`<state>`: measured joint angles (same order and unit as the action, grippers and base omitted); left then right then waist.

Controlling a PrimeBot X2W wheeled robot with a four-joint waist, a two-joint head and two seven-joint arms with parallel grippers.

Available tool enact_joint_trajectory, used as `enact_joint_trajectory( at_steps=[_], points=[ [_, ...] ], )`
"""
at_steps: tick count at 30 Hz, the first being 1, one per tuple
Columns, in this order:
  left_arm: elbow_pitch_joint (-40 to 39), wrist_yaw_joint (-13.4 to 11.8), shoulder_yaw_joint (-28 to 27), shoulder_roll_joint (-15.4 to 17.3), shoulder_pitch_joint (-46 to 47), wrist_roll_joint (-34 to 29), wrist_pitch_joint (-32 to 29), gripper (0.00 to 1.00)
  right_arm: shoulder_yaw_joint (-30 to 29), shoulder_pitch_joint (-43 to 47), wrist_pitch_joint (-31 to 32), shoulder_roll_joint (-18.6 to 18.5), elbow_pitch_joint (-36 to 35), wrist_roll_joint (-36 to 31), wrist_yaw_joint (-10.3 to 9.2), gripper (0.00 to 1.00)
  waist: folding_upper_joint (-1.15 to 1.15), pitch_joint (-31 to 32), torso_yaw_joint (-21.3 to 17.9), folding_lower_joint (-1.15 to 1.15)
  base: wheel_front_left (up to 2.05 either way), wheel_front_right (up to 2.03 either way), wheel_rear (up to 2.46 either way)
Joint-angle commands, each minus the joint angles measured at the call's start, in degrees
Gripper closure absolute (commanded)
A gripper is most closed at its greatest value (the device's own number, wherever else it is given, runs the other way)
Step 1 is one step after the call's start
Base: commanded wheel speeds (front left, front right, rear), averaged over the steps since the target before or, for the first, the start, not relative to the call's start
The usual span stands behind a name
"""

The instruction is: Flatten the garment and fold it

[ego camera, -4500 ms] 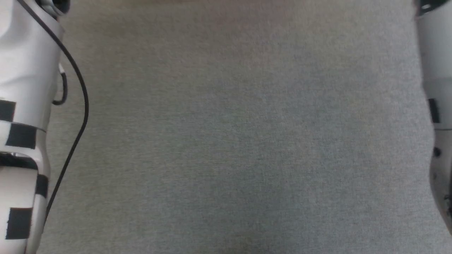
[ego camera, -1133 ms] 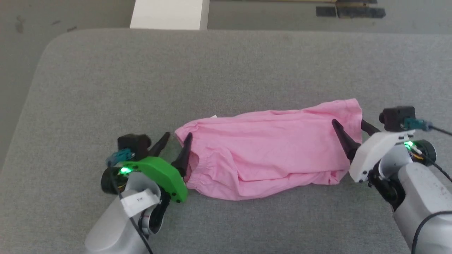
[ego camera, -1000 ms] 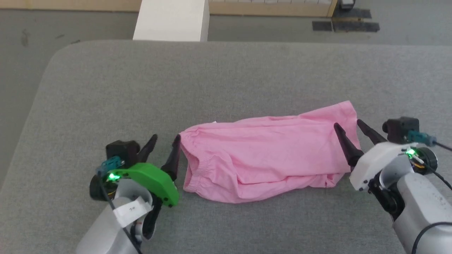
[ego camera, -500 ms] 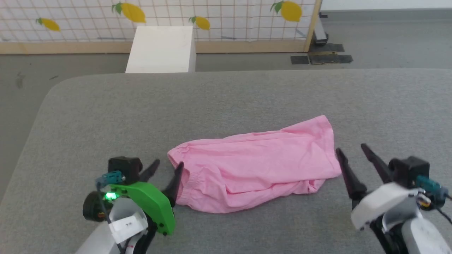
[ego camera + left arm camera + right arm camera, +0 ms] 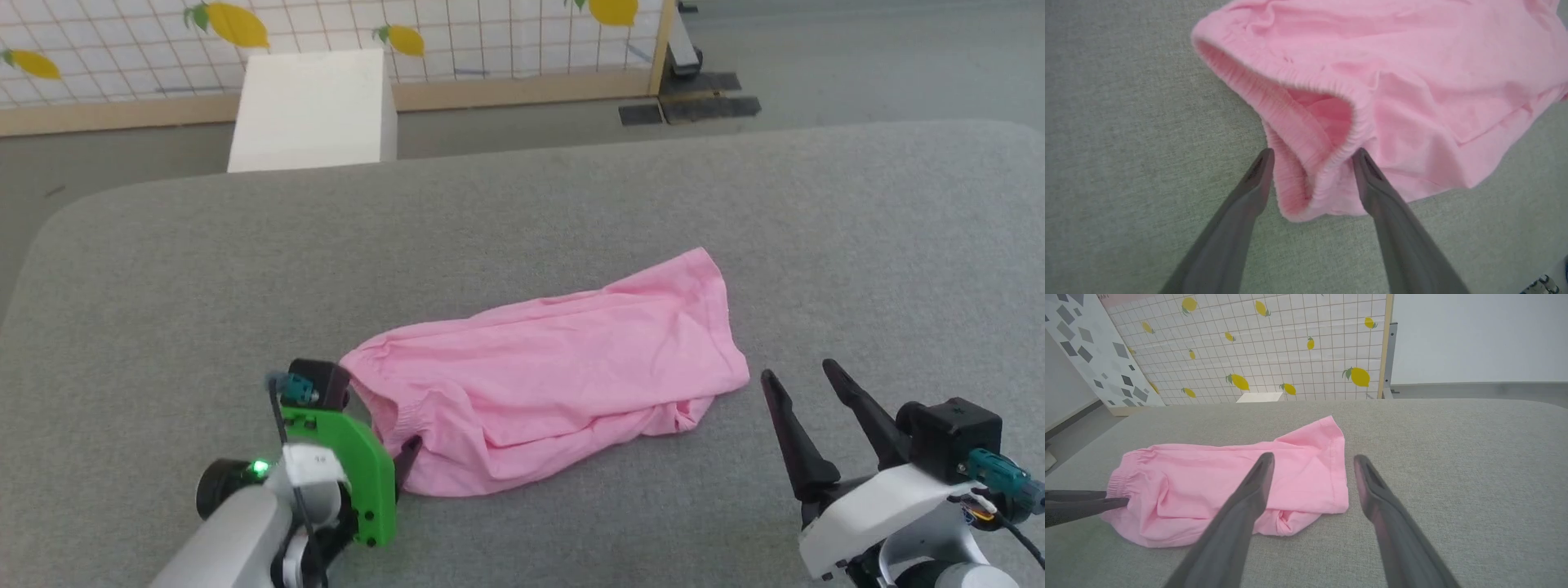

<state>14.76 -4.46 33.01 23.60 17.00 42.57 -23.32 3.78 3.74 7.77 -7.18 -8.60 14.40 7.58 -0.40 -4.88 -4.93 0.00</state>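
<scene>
I will next grab the garment by the raised fold of its elastic band (image 5: 399, 441) with my left gripper, because the garment's body cloth (image 5: 563, 363) lies slack across the table.
The garment (image 5: 539, 367), light pink shorts, lies wrinkled and stretched left to right on the grey table. Its gathered elastic band (image 5: 1306, 122) gapes open at the left end. My left gripper (image 5: 388, 416) is at that end, open. In the left wrist view the left gripper (image 5: 1312, 155) straddles the near corner of the band, one finger on each side. My right gripper (image 5: 798, 371) is open and holds nothing, a little off the garment's right hem (image 5: 1341, 465). The right wrist view looks past the right gripper (image 5: 1313, 458) onto the cloth.
The grey padded table (image 5: 571, 204) has a rounded far-left corner and bare cloth surface all around the garment. Beyond its far edge stand a white box (image 5: 314, 110) and a lemon-patterned grid screen (image 5: 457, 33) on the floor.
The head camera has tilted up and turned, shifting the whole picture. My left gripper has swung in so its fingers straddle the band's corner. My right gripper has drawn back from the hem.
</scene>
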Motion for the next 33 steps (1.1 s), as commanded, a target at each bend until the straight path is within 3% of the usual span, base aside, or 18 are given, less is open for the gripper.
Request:
enact_joint_trajectory(
  at_steps=[1,9,10,11,12,16,21,27,33],
  points=[
    [1.81,0.64,0.24,-0.51,1.74,1.22,-1.25,0.0,-0.01,0.64,0.33,0.42,-0.64,-0.17,-0.09,0.0,0.4,-1.26,-0.75,0.0,0.0,0.0,0.0],
    [12.24,4.1,4.11,-2.64,5.99,4.18,-12.74,0.0,-0.36,0.62,1.01,1.07,-1.31,-0.07,-0.09,0.0,0.4,-3.11,-1.97,0.0,0.0,0.0,0.0],
    [12.92,4.69,4.78,-2.82,5.99,4.45,-14.12,0.24,-0.48,0.67,1.05,1.11,-1.32,-0.05,-0.09,0.0,0.4,-3.18,-2.08,0.0,0.0,0.0,0.0],
    [13.46,5.35,5.5,-3.07,5.88,4.78,-15.48,0.56,-0.7,0.75,1.11,1.15,-1.31,0.01,-0.09,0.0,0.4,-3.2,-2.19,0.0,0.0,0.0,0.0],
    [13.71,5.78,5.99,-3.27,5.73,4.95,-16.2,1.0,-0.98,0.83,1.19,1.18,-1.31,0.07,-0.09,0.0,0.4,-3.22,-2.26,0.0,0.0,0.0,0.0],
    [13.09,7.17,6.86,-3.61,4.99,4.57,-14.69,1.0,-2.67,0.79,2.46,0.94,-0.97,1.19,-0.09,0.0,0.4,-3.19,-2.15,0.0,0.0,0.0,0.0],
    [11.25,6.44,5.52,-3.8,4.65,3.52,-8.8,1.0,-4.86,-0.73,6.43,-0.78,1.39,4.55,-0.09,0.0,0.4,-2.99,-0.72,0.0,0.0,0.0,0.0],
    [7.0,4.83,3.71,-3.43,4.74,1.79,-2.27,1.0,-5.06,-5.86,14.84,-4.72,7.78,10.36,-0.09,0.0,0.4,-3.18,1.67,0.0,0.0,0.0,0.0],
    [1.97,4.22,3.8,-3.11,5.18,0.45,-0.43,1.0,-2.14,-13.58,23.88,-8.56,14.96,15.13,-0.09,0.0,0.4,-4.39,4.28,0.0,0.0,0.0,0.0]
  ],
)
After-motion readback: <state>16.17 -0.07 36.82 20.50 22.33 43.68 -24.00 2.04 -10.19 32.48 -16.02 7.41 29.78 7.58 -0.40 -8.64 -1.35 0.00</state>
